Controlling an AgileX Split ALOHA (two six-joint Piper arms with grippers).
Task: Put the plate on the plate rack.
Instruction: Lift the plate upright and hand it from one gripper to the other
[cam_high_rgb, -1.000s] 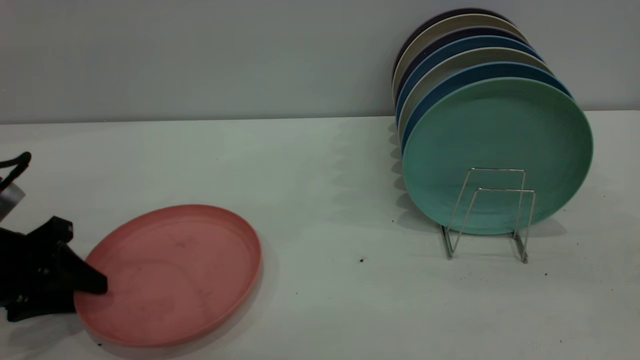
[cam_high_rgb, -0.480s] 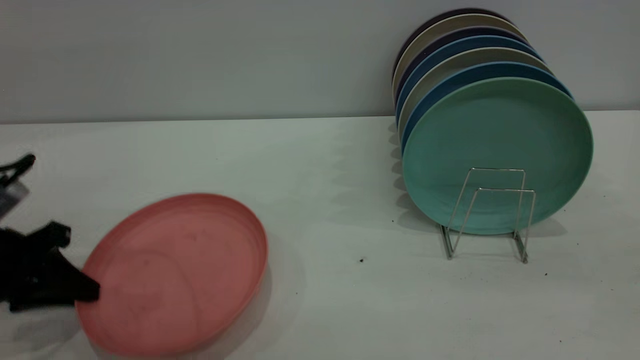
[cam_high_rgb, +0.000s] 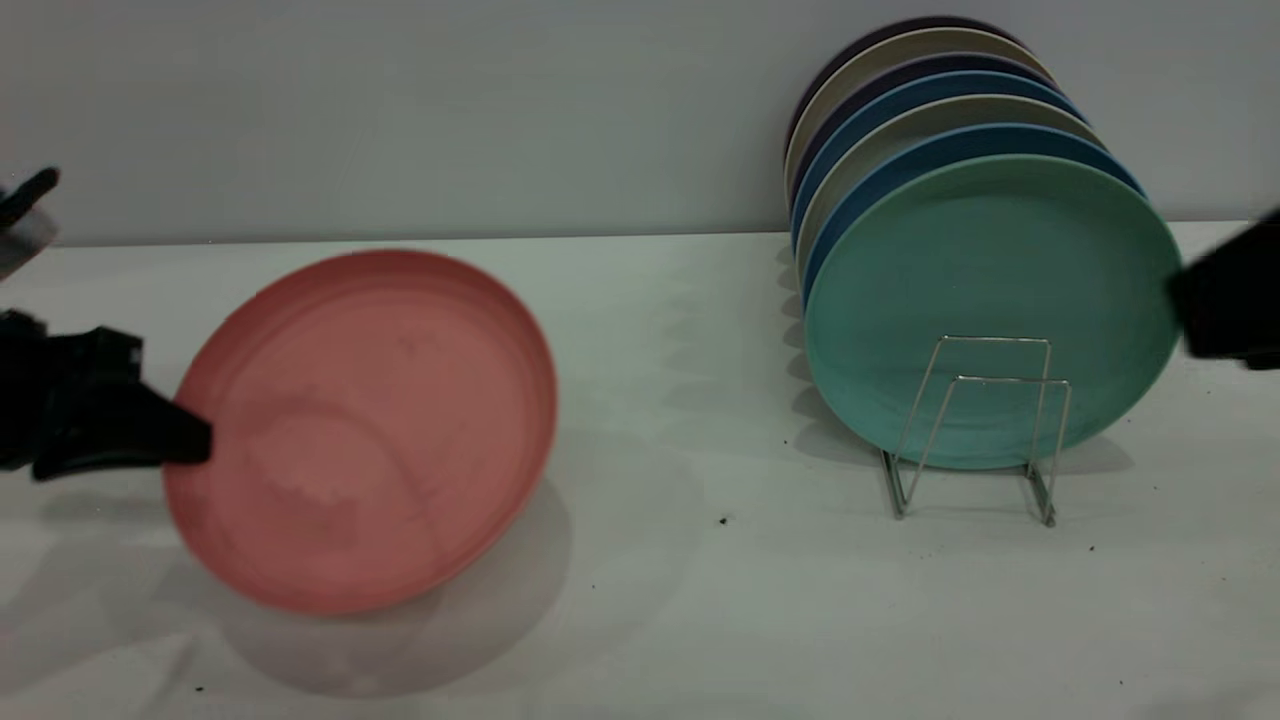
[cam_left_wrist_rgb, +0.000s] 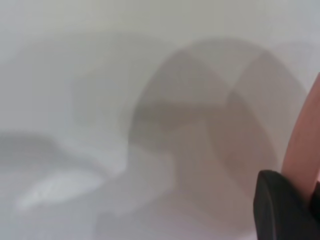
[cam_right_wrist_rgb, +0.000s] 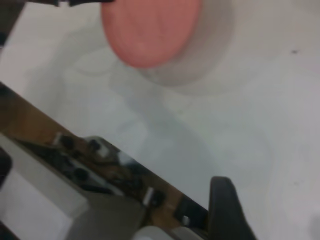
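Observation:
My right gripper grabs the salmon-pink plate by its free rim (cam_high_rgb: 551, 378) next, to stand the plate in the wire plate rack (cam_high_rgb: 990, 400).
The salmon-pink plate (cam_high_rgb: 370, 430) hangs tilted above the table at the left, its shadow on the surface below it. My left gripper (cam_high_rgb: 195, 440) is shut on the plate's left rim. In the left wrist view the plate's edge (cam_left_wrist_rgb: 305, 145) sits between the dark fingers (cam_left_wrist_rgb: 280, 205). The plate also shows far off in the right wrist view (cam_right_wrist_rgb: 150, 30). The silver wire plate rack (cam_high_rgb: 990, 400) stands at the right, its two front loops free. My right gripper (cam_high_rgb: 1225, 300) is in the air at the right edge, beside the racked plates.
Several plates stand upright in the rack, a teal-green plate (cam_high_rgb: 990, 260) in front, blue and beige ones behind it. The wall is close behind them. The right wrist view shows the table's edge (cam_right_wrist_rgb: 125, 150) with rig hardware beyond it.
My left gripper has lifted the pink plate off the table and tilted it more upright. My right gripper has come into view at the right edge.

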